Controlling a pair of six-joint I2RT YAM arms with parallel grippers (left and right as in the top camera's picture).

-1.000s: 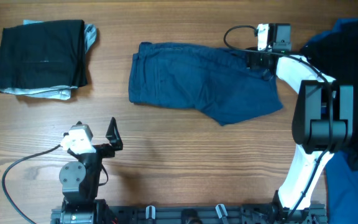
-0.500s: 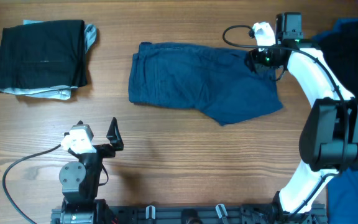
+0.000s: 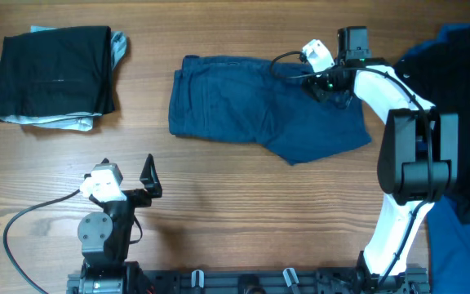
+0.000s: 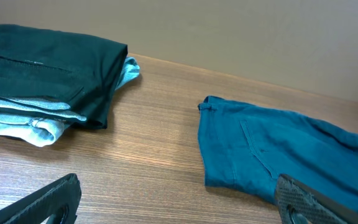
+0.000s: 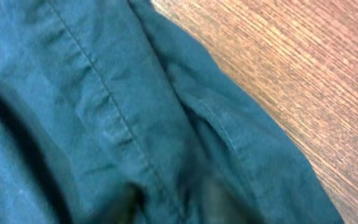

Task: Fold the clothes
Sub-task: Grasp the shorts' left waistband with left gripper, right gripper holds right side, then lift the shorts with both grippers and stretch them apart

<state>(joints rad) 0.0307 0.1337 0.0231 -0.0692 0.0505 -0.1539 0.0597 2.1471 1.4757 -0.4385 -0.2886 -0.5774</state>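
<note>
I will grab the navy-blue shorts' loose end (image 3: 186, 71) (image 4: 209, 114) next with my left gripper, opposite my right gripper, to lift and spread the shorts for folding.
The navy-blue shorts (image 3: 268, 110) lie flat at the table's middle back, and show on the right of the left wrist view (image 4: 278, 149). My right gripper (image 3: 325, 84) is down on their upper right corner. In the right wrist view the shorts (image 5: 135, 93) fill the left and lower part, with bare wood at the upper right, and my gripper (image 5: 169, 202) shows only as two blurred dark fingers sunk into the cloth with a raised fold pinched between them. My left gripper (image 3: 148, 175) stands wide open near the front left (image 4: 176, 205), above bare wood with nothing between its fingers.
A folded black garment (image 3: 55, 73) lying on a pale one sits at the back left (image 4: 42, 62). More dark and blue clothes (image 3: 463, 49) are heaped at the right edge, behind my right arm. The left arm's cable (image 3: 31, 216) loops over the front left.
My right gripper has slid left along the shorts' upper right corner and its jaws are closing on the cloth. The left arm has not moved.
</note>
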